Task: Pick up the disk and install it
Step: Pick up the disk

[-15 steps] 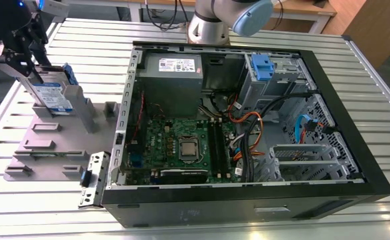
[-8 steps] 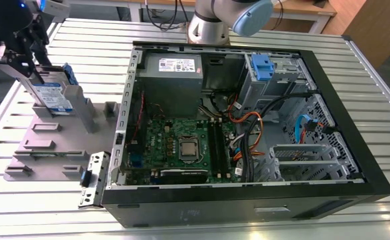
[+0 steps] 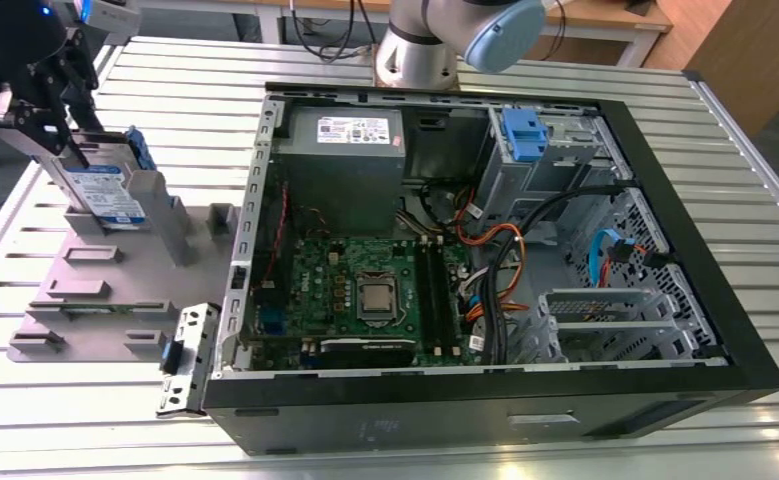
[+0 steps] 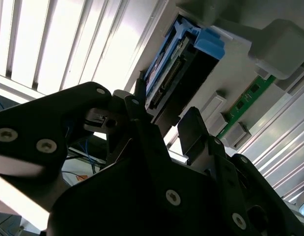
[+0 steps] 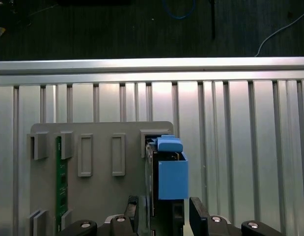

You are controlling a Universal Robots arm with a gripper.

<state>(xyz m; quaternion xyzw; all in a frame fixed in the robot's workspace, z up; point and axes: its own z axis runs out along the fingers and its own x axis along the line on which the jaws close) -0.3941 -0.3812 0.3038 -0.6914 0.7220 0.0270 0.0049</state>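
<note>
Next, my gripper grabs the broad flat sides of the disk to install the disk [image 3: 106,195] in the open computer case.
The disk [image 3: 106,195], silver with a blue-and-white label and a blue plastic carrier, stands on edge in a slot of the grey holder block [image 3: 96,290] at the exterior view's left. My gripper [image 3: 53,135] hangs just over its top edge. In both wrist views the disk [image 5: 171,172] [image 4: 169,73] lies between the two black fingers. The gripper [image 5: 166,209] [image 4: 164,118] is open, with a small gap showing on each side of the disk.
An open computer case [image 3: 709,250] lies at the exterior view's right, with a grey power-supply box [image 3: 342,140] and another blue carrier [image 3: 523,135] in its drive bay. A green memory stick [image 5: 58,182] stands in the holder block. The arm's base [image 3: 423,45] is behind the case.
</note>
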